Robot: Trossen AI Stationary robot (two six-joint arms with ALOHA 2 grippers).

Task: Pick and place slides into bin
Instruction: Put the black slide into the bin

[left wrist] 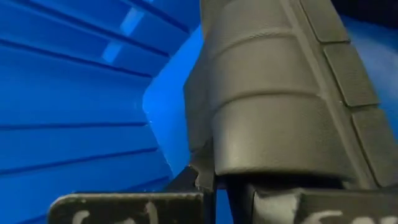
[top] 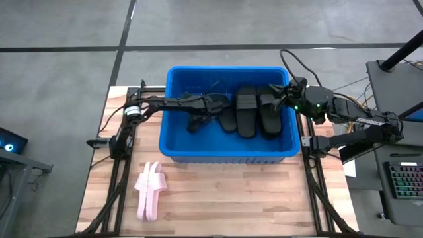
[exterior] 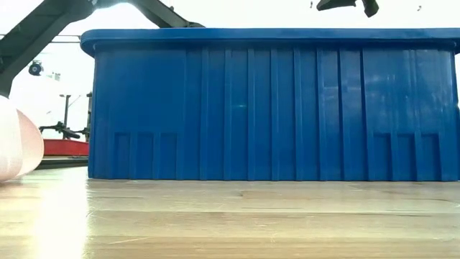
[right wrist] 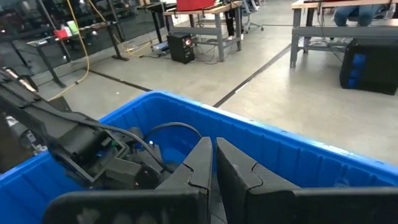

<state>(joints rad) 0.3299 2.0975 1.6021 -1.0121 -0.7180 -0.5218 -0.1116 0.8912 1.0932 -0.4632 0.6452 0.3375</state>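
The black slide's sole [left wrist: 353, 71] is sideways to the bottom of the bin. My left gripper needs to turn the slide flat before it opens.
The blue bin [top: 228, 153] stands mid-table with several black slides [top: 256, 112] lying side by side on its floor. My left gripper [top: 221, 107] reaches into the bin from the table's left and is shut on a black slide [left wrist: 280, 99], which fills its wrist view against the bin's inner wall [left wrist: 74, 93]. My right gripper [right wrist: 211, 163] hovers shut over the bin's far right corner [top: 283, 92], holding nothing. A pair of pale pink slides [top: 151, 190] lies on the table in front of the bin, at the left. My left gripper pinches the black slide by a thin edge [left wrist: 214, 182] between its two fingers, coming slanting down from the table's left. The slide stands up ahead of the fingers inside the bin. The picture's lower edge cuts off most of the contact; whether the slide rests on anything I cannot tell.
The bin's tall front wall [exterior: 273, 108] blocks the low view. One pink slide [exterior: 14, 147] shows at that view's left edge. Bare wood [top: 251, 205] lies in front of the bin. A keyboard [top: 404, 180] and a side table stand beyond the table's right edge.
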